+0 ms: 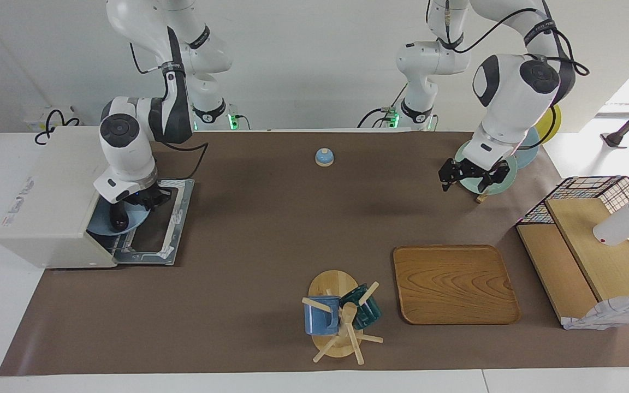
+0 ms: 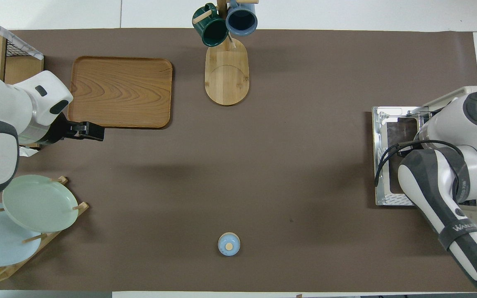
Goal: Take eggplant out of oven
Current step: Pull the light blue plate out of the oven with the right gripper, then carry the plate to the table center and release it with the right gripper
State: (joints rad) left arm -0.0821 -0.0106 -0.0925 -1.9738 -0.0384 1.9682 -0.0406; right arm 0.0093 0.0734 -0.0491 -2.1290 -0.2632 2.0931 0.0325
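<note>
The light blue plate should be pulled out with my right gripper next, so that the eggplant on it can come out of the oven.
The cream-white oven [image 1: 47, 196] sits at the right arm's end of the table with its door [image 1: 168, 229] dropped flat. In its mouth lies a blue plate [image 1: 131, 224] carrying the dark eggplant [image 1: 118, 219], whose upper part is covered by the right hand. My right gripper [image 1: 146, 200] is down at the plate beside the eggplant and shut; what its tips touch is hidden. In the overhead view the right arm covers the oven mouth [image 2: 449, 165]. My left gripper [image 1: 470, 179] [image 2: 93, 131] hangs open and empty over the mat next to the plate rack.
A rack of plates [image 1: 503, 173] stands near the left arm's base. A wooden tray [image 1: 454, 284], a mug stand [image 1: 339, 316] and a wire-sided wooden shelf [image 1: 593, 245] lie farther from the robots. A small blue knob-topped lid [image 1: 324, 157] rests mid-table.
</note>
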